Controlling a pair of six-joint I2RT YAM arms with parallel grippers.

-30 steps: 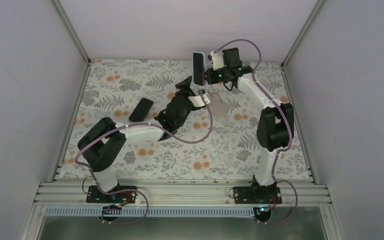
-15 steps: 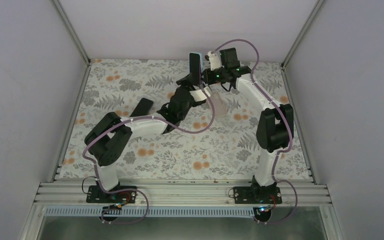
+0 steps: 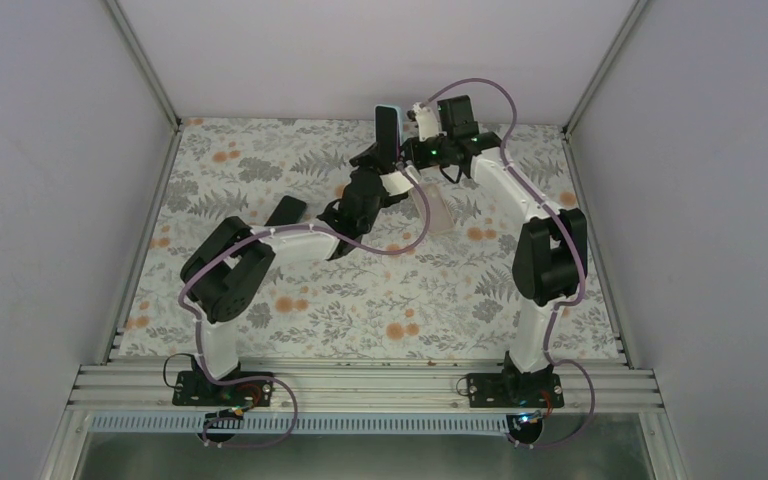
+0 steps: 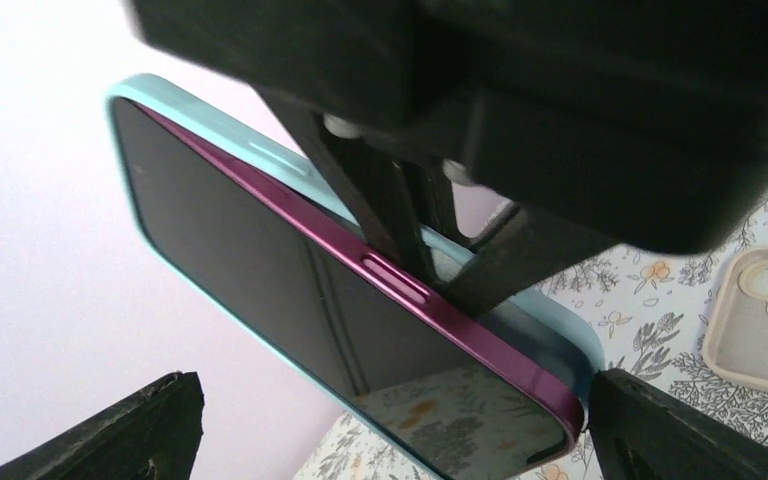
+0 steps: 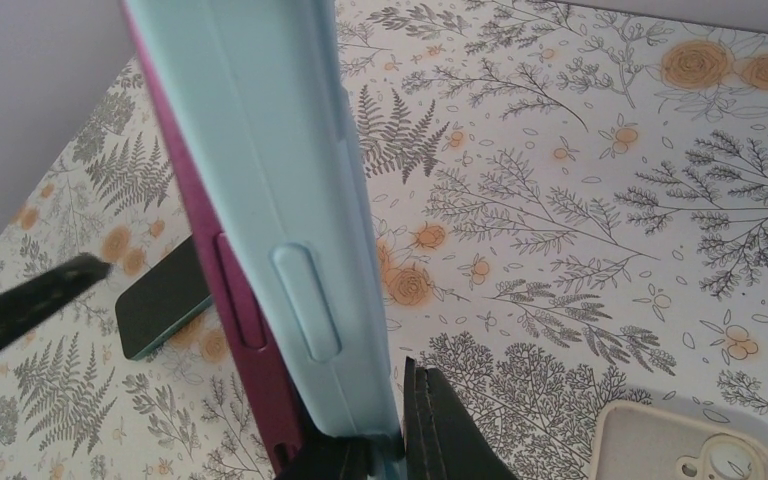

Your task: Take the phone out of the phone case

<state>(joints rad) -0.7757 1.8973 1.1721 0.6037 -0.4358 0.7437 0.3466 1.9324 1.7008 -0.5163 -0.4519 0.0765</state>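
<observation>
I will next grab the phone with my left gripper by its exposed magenta corner (image 4: pixel 548 402). That leaves the light blue case (image 4: pixel 572 332) free to come off.
My right gripper (image 3: pixel 407 148) is shut on a light blue phone case (image 3: pixel 388 128) and holds it upright above the back of the table. In the right wrist view the case (image 5: pixel 280 180) is pinched between my fingers (image 5: pixel 450 430), and the phone's magenta edge (image 5: pixel 222 290) stands partly out of it on the left. My left gripper (image 3: pixel 371 160) is open just below and in front of the phone. In the left wrist view its fingertips (image 4: pixel 120 430) stand wide apart on either side of the phone's lower corner (image 4: pixel 520 400), not touching it.
A second dark phone (image 3: pixel 284 212) lies flat on the floral table behind my left forearm; it also shows in the right wrist view (image 5: pixel 160 295). An empty beige case (image 3: pixel 438 208) lies under the right arm and shows in the left wrist view (image 4: pixel 760 320). Walls enclose the table.
My left arm has stretched forward and down until its open jaws sit at the phone's lower end. My right gripper has shifted the cased phone slightly left.
</observation>
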